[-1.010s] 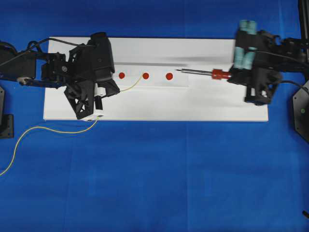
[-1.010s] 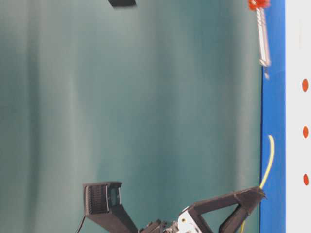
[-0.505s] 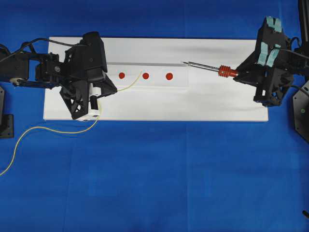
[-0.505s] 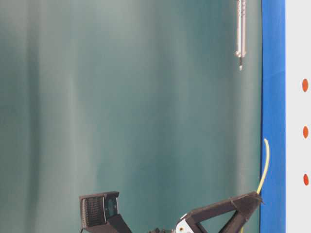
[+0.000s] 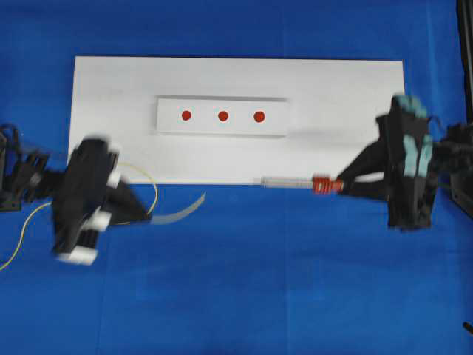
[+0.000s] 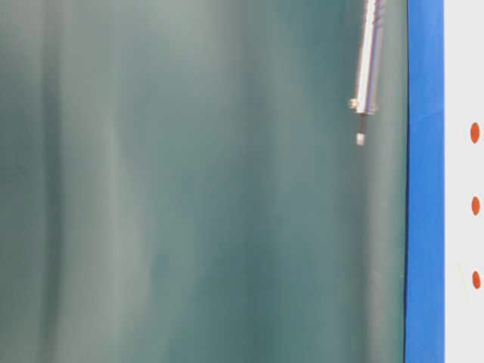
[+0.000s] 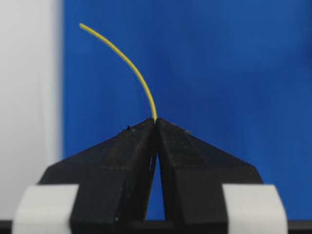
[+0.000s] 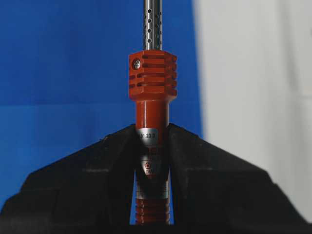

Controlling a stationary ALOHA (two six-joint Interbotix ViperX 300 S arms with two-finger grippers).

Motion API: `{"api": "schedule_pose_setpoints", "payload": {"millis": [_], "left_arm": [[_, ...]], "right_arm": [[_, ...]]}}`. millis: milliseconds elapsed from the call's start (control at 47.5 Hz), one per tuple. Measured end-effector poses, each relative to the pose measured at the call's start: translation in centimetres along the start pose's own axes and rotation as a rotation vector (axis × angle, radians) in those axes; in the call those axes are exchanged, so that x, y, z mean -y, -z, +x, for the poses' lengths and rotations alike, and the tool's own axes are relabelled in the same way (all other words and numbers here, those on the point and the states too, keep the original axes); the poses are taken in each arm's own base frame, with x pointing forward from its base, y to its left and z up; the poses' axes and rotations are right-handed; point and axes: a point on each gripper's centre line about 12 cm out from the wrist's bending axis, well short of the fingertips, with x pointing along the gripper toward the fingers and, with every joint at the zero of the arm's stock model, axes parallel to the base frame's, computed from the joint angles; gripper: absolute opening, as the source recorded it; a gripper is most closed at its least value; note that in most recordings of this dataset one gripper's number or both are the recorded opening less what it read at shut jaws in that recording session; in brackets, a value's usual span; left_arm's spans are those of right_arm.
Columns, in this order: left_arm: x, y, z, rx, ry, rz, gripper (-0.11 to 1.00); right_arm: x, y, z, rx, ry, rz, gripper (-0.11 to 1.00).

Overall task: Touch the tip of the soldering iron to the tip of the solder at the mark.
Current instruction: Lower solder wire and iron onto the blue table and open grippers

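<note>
I need to keep holding the solder with my left gripper and should first lower it about 11 cm and move it about 11 cm away from the white board. It's too early to let go, because the solder (image 7: 127, 63) hangs above the blue cloth.
The soldering iron (image 5: 295, 182) has an orange-red handle and a silver shaft. It lies level over the white board's (image 5: 332, 89) front edge, tip pointing left. My right gripper (image 5: 346, 181) is shut on its handle (image 8: 152, 92). In the table-level view the shaft (image 6: 368, 60) hangs clear of the board. My left gripper (image 5: 140, 213), blurred, is over the blue cloth off the board's front left corner. It is shut on the yellow-green solder (image 7: 127, 63), whose free end curves right and toward the back. Three red marks (image 5: 222, 115) sit on a raised strip, apart from both tips.
The solder (image 5: 151, 192) loops beside the left gripper and trails off to the left over the blue cloth (image 5: 244, 281). The red marks also show in the table-level view (image 6: 476, 205). A black mount stands at the right edge (image 5: 465, 192).
Both arms have pulled away from the marks toward the front. The left gripper took the solder off the board to the front left. The right gripper carried the iron to the board's front edge.
</note>
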Motion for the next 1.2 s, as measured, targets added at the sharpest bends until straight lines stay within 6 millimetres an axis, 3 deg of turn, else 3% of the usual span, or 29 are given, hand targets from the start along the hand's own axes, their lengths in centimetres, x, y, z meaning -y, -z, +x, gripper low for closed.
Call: {"api": "schedule_pose_setpoints", "payload": {"millis": [168,294,484,652,820,1199], "left_arm": [[5.1,1.8,0.3,0.007,0.155,0.069,0.03],[6.7,3.7,1.5,-0.044,0.197,0.099,0.03],[6.5,6.9,3.8,-0.151,0.177,0.113,0.03],[6.5,7.9,5.0,-0.148,0.179,0.113,0.03],[6.5,8.4,5.4,-0.158,0.177,0.122,0.03],[6.7,7.8,5.9,-0.147,0.179,0.121,0.03]], "right_arm": [[-3.2,1.1,2.7,-0.064,-0.074,-0.077,0.06],[-4.5,2.1,5.2,-0.111,-0.088,-0.106,0.06],[-5.2,5.0,8.9,-0.154,-0.085,-0.111,0.06],[-5.6,7.0,11.0,-0.150,-0.083,-0.107,0.06],[-5.7,8.1,11.8,-0.156,-0.071,-0.075,0.06],[-5.9,8.0,12.1,-0.171,-0.064,-0.060,0.10]]}}
